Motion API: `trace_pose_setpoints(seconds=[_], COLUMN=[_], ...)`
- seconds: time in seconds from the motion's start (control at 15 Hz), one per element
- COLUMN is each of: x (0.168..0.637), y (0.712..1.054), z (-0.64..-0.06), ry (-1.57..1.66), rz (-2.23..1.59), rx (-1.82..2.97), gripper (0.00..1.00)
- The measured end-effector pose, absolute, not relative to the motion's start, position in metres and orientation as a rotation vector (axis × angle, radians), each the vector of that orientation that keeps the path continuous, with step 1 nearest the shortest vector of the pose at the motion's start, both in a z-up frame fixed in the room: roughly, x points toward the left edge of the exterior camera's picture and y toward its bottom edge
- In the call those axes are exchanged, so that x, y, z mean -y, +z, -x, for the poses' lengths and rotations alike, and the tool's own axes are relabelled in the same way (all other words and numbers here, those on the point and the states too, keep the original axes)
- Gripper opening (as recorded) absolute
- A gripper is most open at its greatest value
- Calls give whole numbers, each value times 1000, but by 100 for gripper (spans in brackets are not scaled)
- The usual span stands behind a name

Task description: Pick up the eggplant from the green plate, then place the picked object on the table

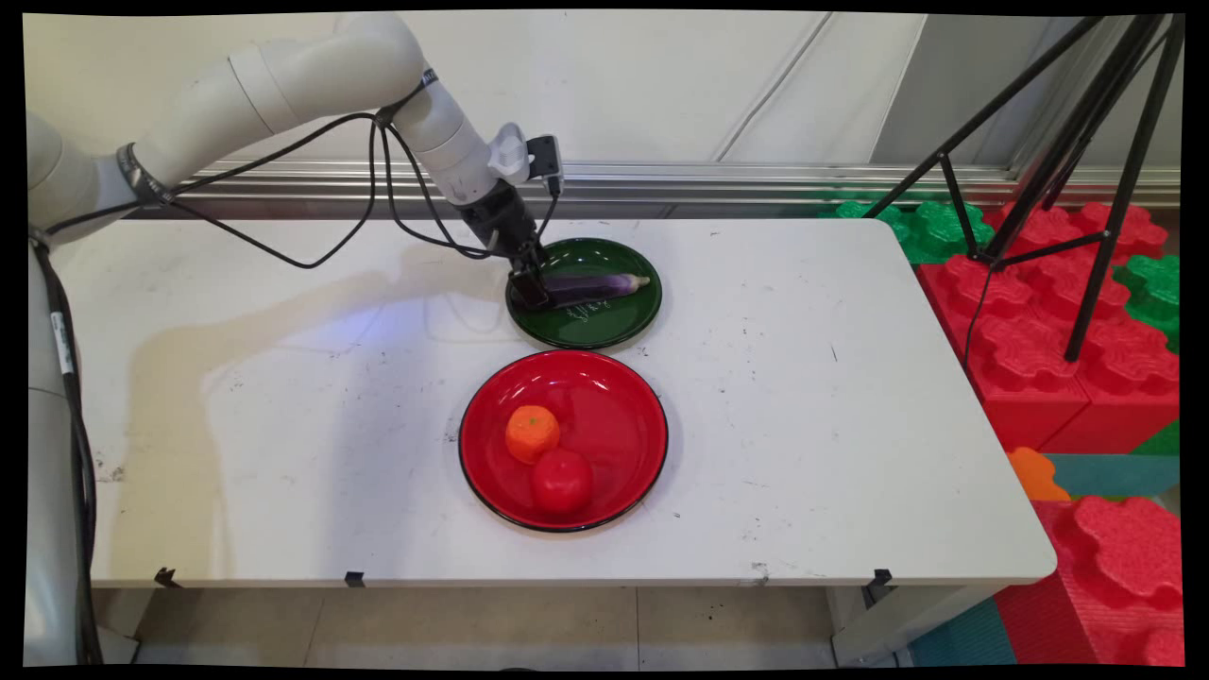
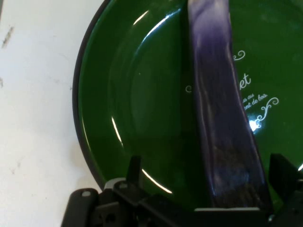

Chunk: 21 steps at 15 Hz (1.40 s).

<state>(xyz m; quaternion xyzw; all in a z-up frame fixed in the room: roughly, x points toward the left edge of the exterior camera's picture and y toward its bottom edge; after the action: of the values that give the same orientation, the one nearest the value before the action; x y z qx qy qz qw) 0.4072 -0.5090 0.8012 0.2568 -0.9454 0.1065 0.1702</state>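
Note:
The gripper will next empty the green plate (image 1: pixel 609 329), so it will grab the long purple eggplant by its dark blunt end (image 1: pixel 556 294).
A long purple eggplant (image 1: pixel 600 285) lies across a dark green plate (image 1: pixel 609 329) at the back middle of the table. My gripper (image 1: pixel 530 288) is down at the eggplant's left end, over the plate's left rim. In the hand view the eggplant (image 2: pixel 218 118) runs up from between the fingers across the green plate (image 2: pixel 128 99). The gripper (image 2: pixel 208 172) is open. Its left finger (image 2: pixel 134 166) stands well off the eggplant, and its right finger (image 2: pixel 283 171) is close beside it.
In front of the green plate, a red plate (image 1: pixel 619 406) holds an orange (image 1: pixel 532 433) and a red tomato (image 1: pixel 561 481). Red and green foam blocks (image 1: pixel 1058 321) and a black tripod (image 1: pixel 1086 170) stand beyond the white table's right edge (image 1: pixel 982 397).

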Motion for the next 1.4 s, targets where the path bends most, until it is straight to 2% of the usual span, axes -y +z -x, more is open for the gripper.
trace_pose_setpoints(seconds=[0.4, 0.47, 1.4], x=[513, 513, 517], y=[797, 796, 808], z=[-406, -406, -411], ry=[296, 292, 281], rz=[-752, -756, -843], rx=[2677, 2675, 2617], gripper=[100, 0, 0])
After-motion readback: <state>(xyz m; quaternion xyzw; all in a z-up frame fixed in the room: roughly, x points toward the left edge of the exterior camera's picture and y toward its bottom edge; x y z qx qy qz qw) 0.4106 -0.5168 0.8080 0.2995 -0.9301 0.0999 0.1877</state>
